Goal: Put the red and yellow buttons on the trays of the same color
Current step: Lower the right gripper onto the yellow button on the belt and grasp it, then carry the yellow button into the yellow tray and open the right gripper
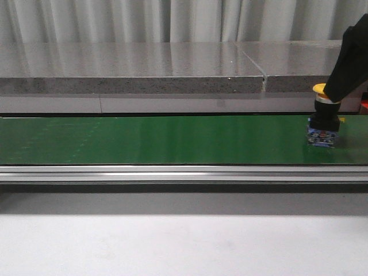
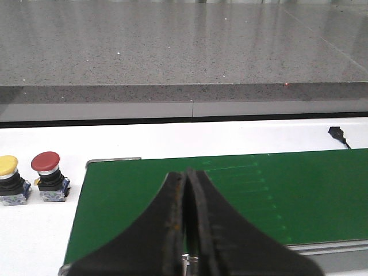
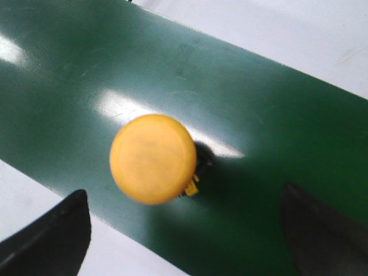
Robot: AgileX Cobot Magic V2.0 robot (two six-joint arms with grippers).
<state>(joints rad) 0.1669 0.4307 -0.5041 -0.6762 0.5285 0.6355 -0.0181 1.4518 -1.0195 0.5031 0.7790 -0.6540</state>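
My right gripper's fingers are still short of the cap over the green belt point(image 3: 230, 207) in the right wrist view. It should lower about 3 cm toward the yellow cap point(image 3: 153, 159) before closing on it.
A yellow button point(image 1: 322, 118) stands upright on the green conveyor belt point(image 1: 144, 141) at its right end. My right gripper point(image 3: 183, 194) hangs above it, open, its fingers point(image 3: 60, 230) spread wide to either side of the yellow cap point(image 3: 153, 158) without touching it. My left gripper point(image 2: 187, 174) is shut with nothing in it, over the other end of the belt point(image 2: 287, 195). Beside that end, on the white table, stand another yellow button point(image 2: 8, 168) and a red button point(image 2: 45, 163). The trays are out of view.
An aluminium rail point(image 1: 172, 172) runs along the belt's near side. A grey stone ledge point(image 1: 144, 63) runs behind the belt. A small black connector point(image 2: 338, 134) lies on the white table point(image 2: 230, 138) beyond the belt.
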